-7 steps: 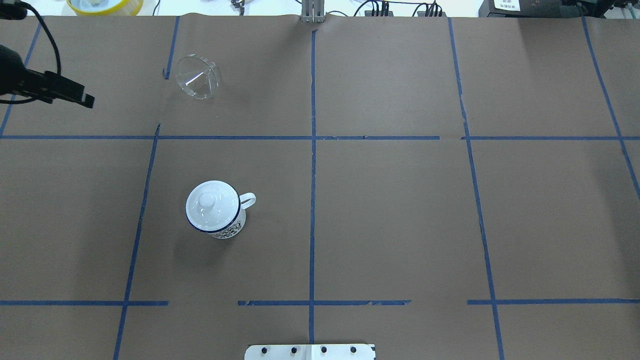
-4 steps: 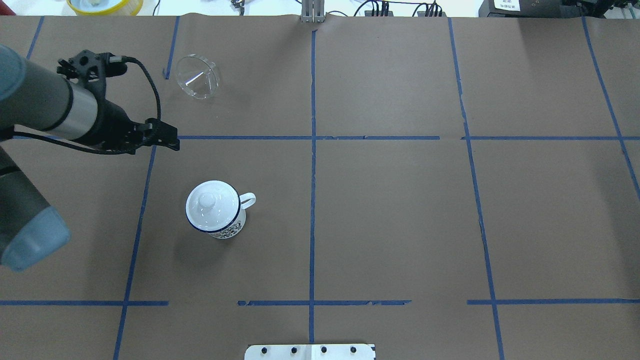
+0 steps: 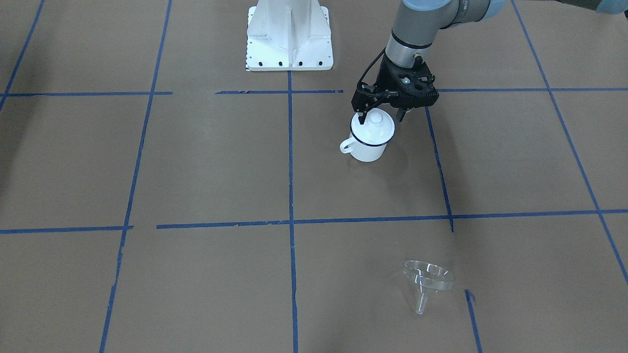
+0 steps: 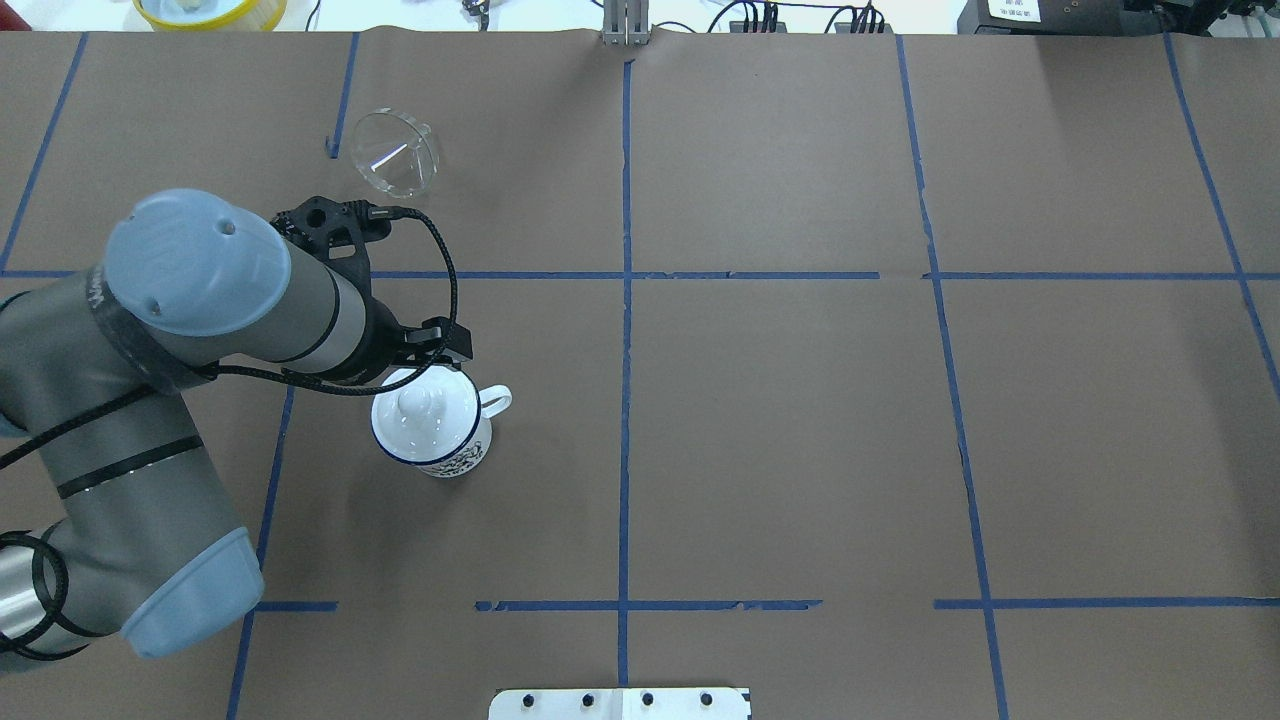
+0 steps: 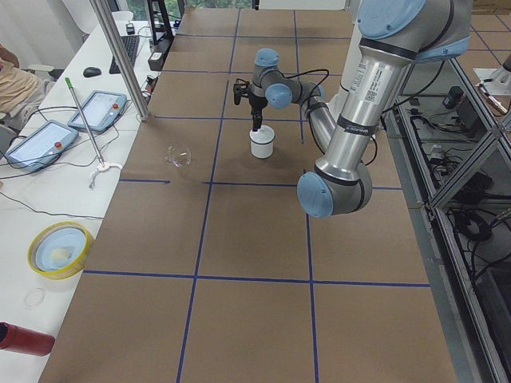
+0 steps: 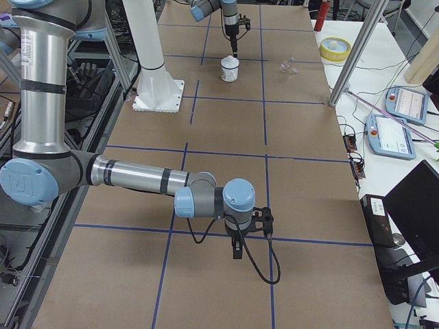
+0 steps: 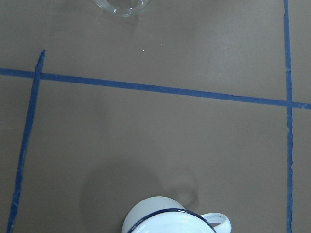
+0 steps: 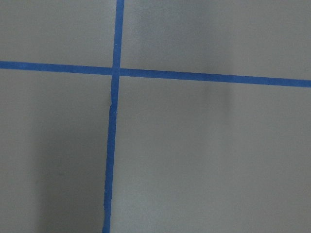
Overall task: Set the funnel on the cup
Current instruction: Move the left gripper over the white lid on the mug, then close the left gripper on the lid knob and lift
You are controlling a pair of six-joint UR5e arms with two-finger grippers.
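The lid spreads wide and round across the cup, so next I need to take hold of the lid by the small knob [image 3: 375, 118] with my left gripper.
The cup [image 3: 368, 149] is a white enamel mug with a dark blue rim, standing upright in the left half of the table, its handle toward the centre line. A white knobbed lid [image 3: 377, 128] sits on it. My left gripper [image 3: 380, 119] hangs just above the lid, open, a finger on each side of the knob. The clear funnel [image 4: 397, 153] lies tilted on the table beyond the cup in the top view, but nearer the camera than the cup in the front view [image 3: 428, 279]. My right gripper [image 6: 236, 250] shows only in the exterior right view, low over bare table; I cannot tell its state.
A yellow-rimmed dish [image 4: 210, 10] sits past the table's far left edge. The white robot base plate [image 3: 289, 44] is at the near middle. Blue tape lines [image 4: 625, 300] cross the brown paper.
My left arm has swept in from the left edge and now hangs over the cup's lid. The cup, lid and funnel have not moved.
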